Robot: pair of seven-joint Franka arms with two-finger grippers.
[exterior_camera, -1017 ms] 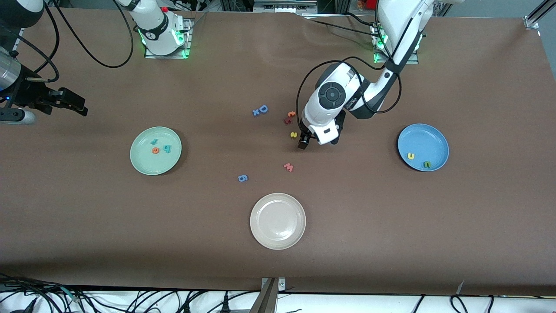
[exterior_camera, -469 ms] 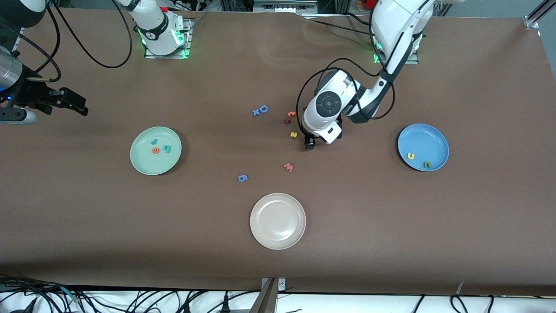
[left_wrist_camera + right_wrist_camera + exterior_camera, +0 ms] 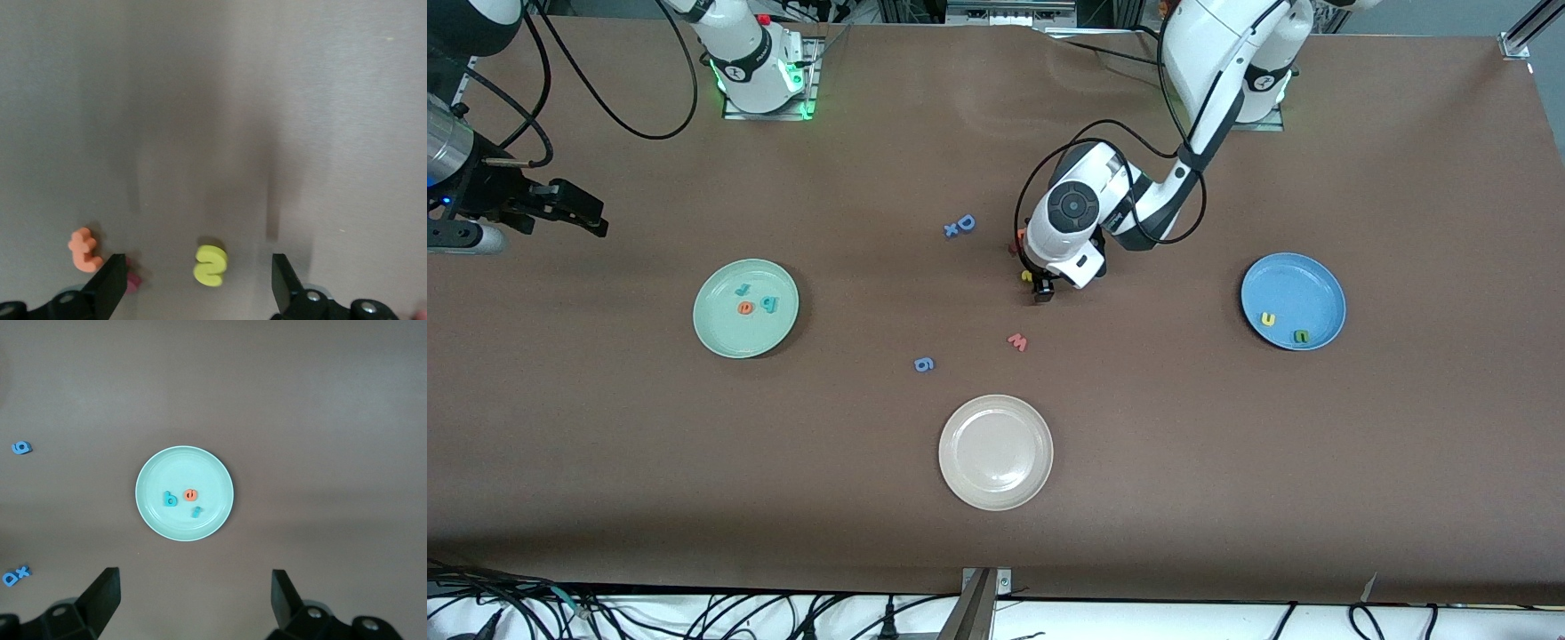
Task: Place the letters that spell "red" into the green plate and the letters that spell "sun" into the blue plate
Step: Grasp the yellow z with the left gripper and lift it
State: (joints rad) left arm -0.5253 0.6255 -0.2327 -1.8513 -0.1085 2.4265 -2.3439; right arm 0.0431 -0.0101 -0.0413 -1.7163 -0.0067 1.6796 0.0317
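Observation:
Next, the left gripper grabs the yellow s by its curved middle [image 3: 211, 266] to finish "sun" in the blue plate.
The yellow s [image 3: 1027, 276] lies on the table mid-way between the plates. My left gripper [image 3: 1040, 288] hangs low over it, open. In the left wrist view the s [image 3: 211, 265] sits on the table between the two fingers [image 3: 110, 280], touched by neither. The blue plate [image 3: 1303, 280] holds a yellow u [image 3: 1267, 318] and a green n [image 3: 1302, 336]. The green plate [image 3: 729, 333] holds the teal r [image 3: 743, 289], orange e [image 3: 745, 308] and teal d [image 3: 769, 304]. My right gripper [image 3: 583, 213] waits open and empty, above the table at the right arm's end.
An orange letter [image 3: 83, 250] and a dark red one [image 3: 132, 283] lie beside the s, close to one left finger. A blue D and x [image 3: 960, 225], a pink w [image 3: 1017, 341], a blue g [image 3: 924, 364] and a beige plate [image 3: 996, 484] are also on the table.
My left gripper has slid toward the right arm's end of the table and now stands over the yellow s. The right arm has not moved.

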